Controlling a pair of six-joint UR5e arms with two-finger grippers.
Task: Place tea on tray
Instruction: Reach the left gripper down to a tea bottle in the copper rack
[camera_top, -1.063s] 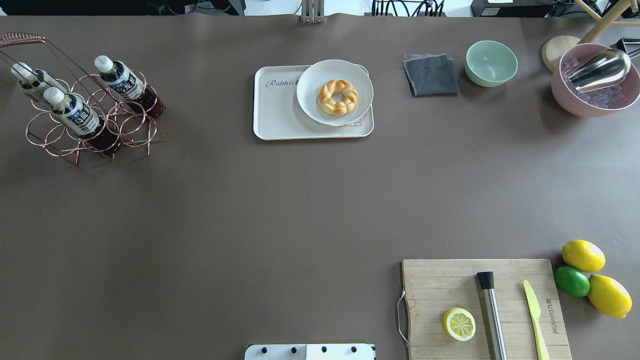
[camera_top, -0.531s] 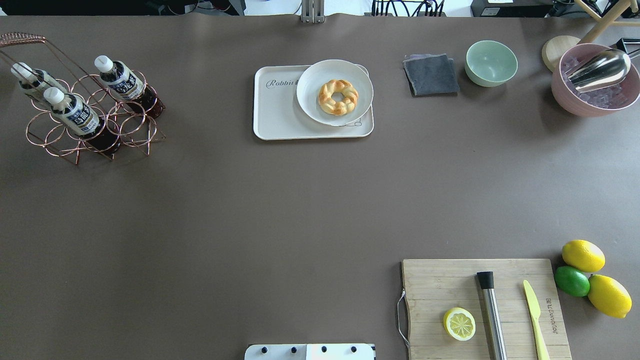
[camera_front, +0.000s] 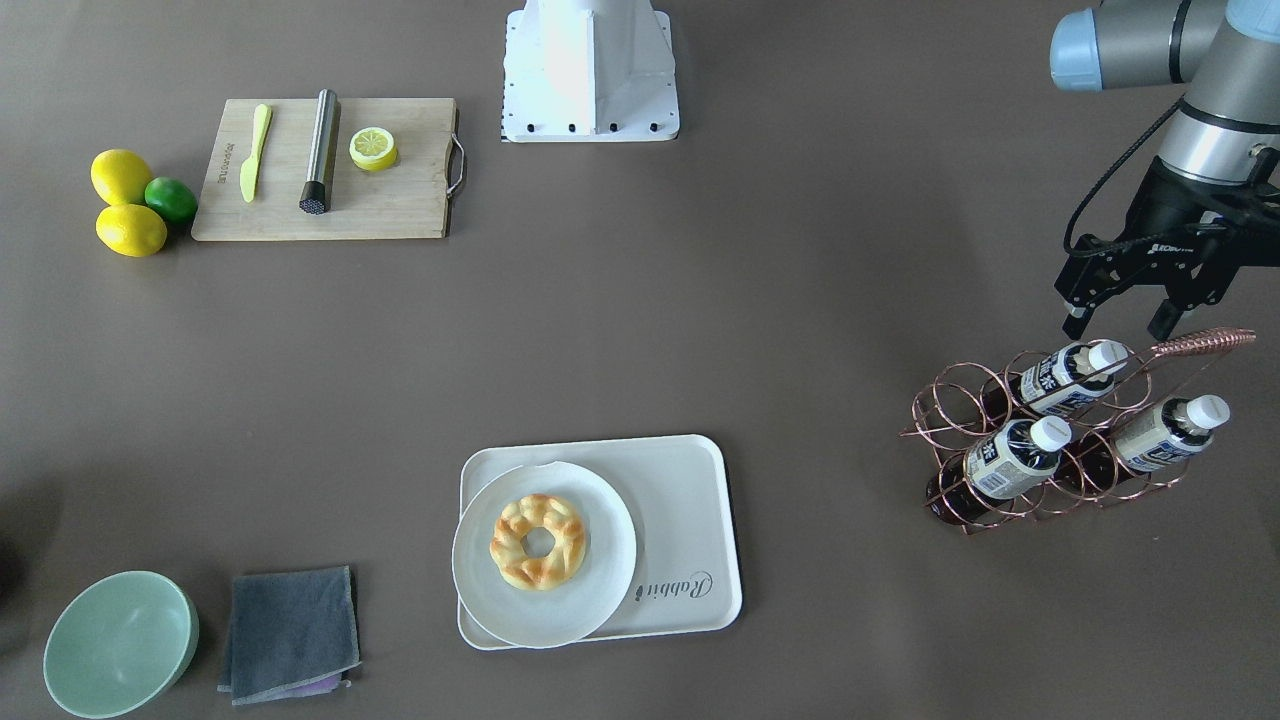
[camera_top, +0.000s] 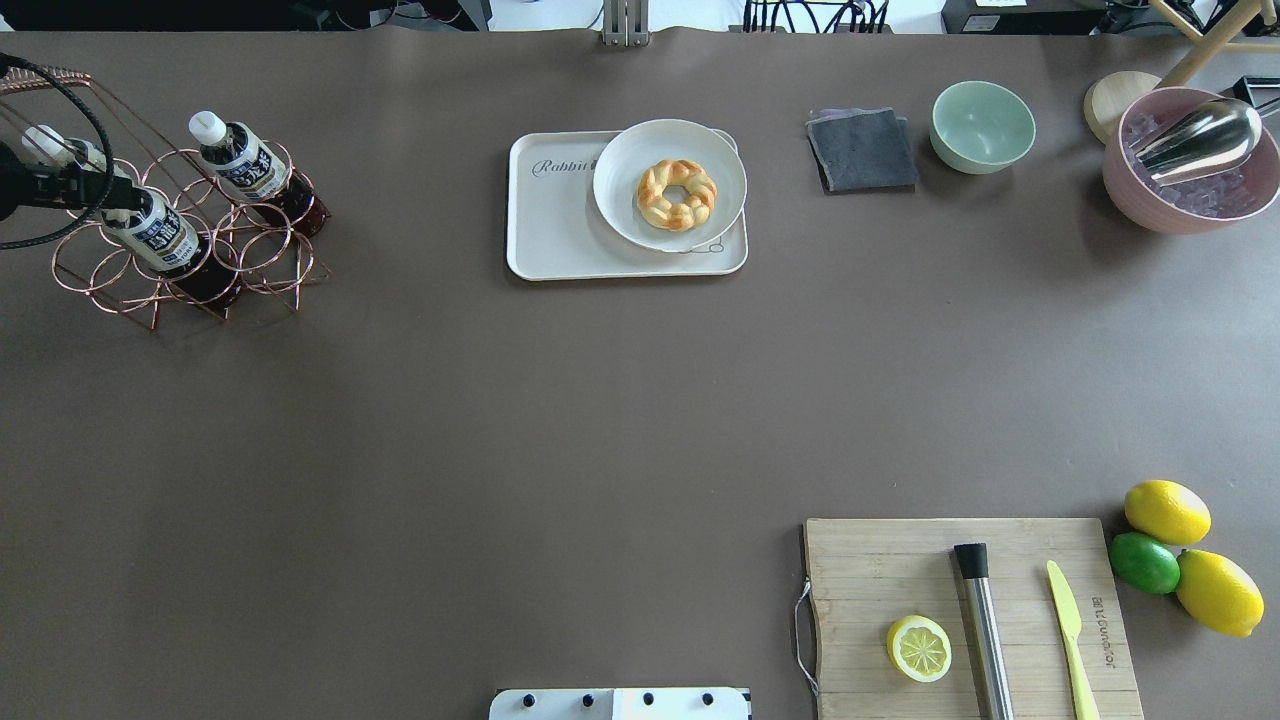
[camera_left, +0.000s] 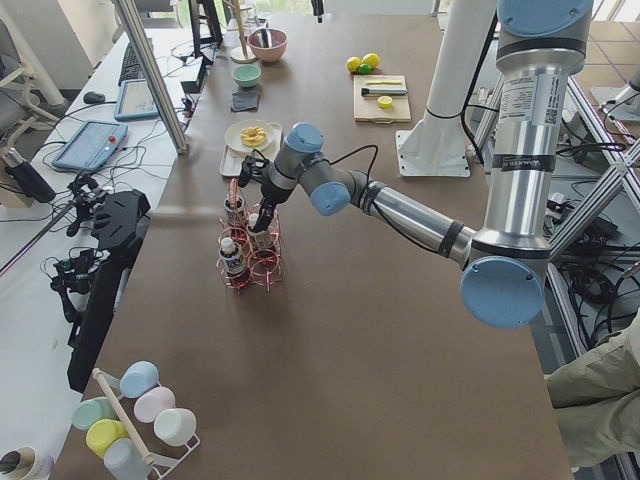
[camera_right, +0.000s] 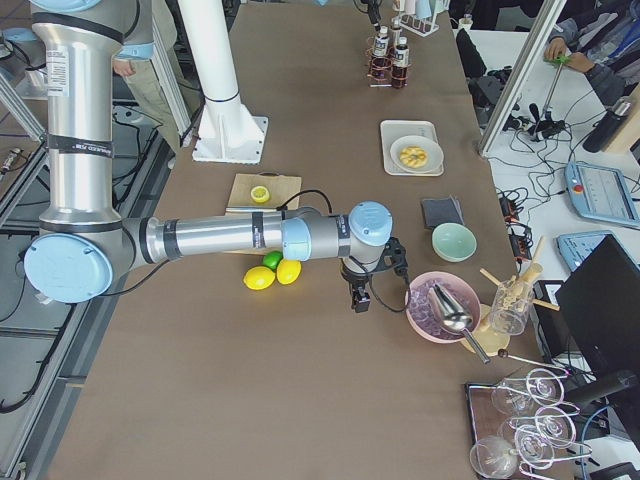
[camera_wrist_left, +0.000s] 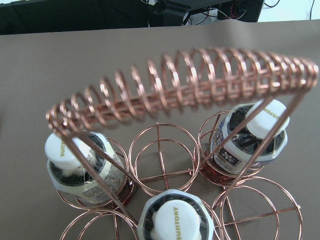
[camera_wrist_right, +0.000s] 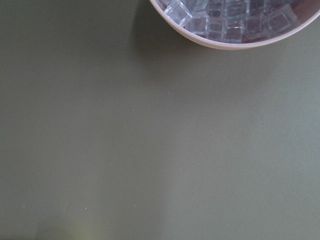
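I next need to grab the bottle nearest the robot by its white cap (camera_front: 1106, 355) with my left gripper, to set a tea on the tray (camera_front: 690, 500).
Three tea bottles stand in a copper wire rack (camera_front: 960, 420): one in the middle (camera_front: 1010, 455) of the row nearest the robot (camera_front: 1065, 375) and two at the ends of the far row (camera_front: 1160, 432). The left wrist view looks down on their white caps (camera_wrist_left: 175, 217) under the coiled handle (camera_wrist_left: 185, 87). My left gripper (camera_front: 1117, 328) is open and empty, just above the bottle nearest the robot. It enters the overhead view (camera_top: 70, 187) at the left edge. The white Rabbit tray (camera_front: 690, 500) holds a round plate (camera_front: 600, 590) with a doughnut (camera_front: 538, 540). My right gripper (camera_right: 360, 298) shows only in the exterior right view; I cannot tell its state.
A pink bowl of ice (camera_wrist_right: 225, 44) with a metal scoop (camera_top: 1195, 140) sits beside my right gripper. A green bowl (camera_top: 982, 125) and grey cloth (camera_top: 862, 150) lie right of the tray. A wooden board (camera_top: 880, 560) carries a lemon half, muddler and knife; whole citrus (camera_top: 1165, 510) lies beside it.
My left gripper has come into the overhead view from the left edge and now hangs over the bottle rack. Nothing on the table has moved.
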